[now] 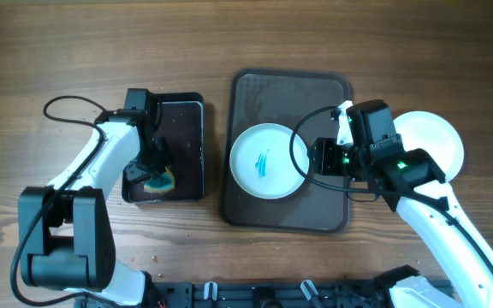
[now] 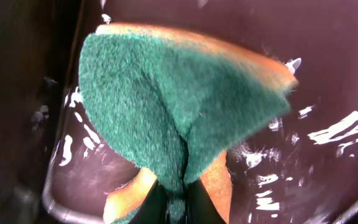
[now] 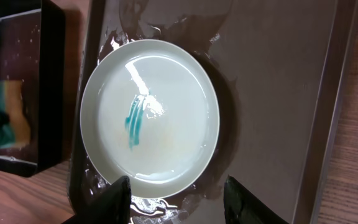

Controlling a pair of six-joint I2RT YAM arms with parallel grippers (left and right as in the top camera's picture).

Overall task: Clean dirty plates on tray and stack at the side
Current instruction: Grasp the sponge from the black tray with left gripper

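Observation:
I will next grab the smeared plate's rim [image 1: 306, 166] [image 3: 216, 129] with my right gripper, on the side away from the sponge. The plate's flat side stays free for cleaning, and then I will stack the plate.
One white plate [image 1: 264, 161] with teal smear marks lies on the left part of the dark brown tray [image 1: 315, 94]; it also shows in the right wrist view [image 3: 166, 118] on the wet tray [image 3: 278, 93]. A clean white plate [image 1: 439, 141] lies on the table right of the tray, partly hidden by my right arm. My right gripper [image 1: 319, 159] [image 3: 178, 199] is open and empty, just right of the smeared plate's rim. My left gripper [image 1: 155, 169] [image 2: 174, 202] is shut on a green and orange sponge [image 2: 179, 93] over the small black tray [image 1: 182, 128].
The small black tray [image 2: 328, 56] is wet inside and stands left of the brown tray; it shows at the left of the right wrist view [image 3: 48, 74]. Wooden table [image 1: 58, 51] lies all around.

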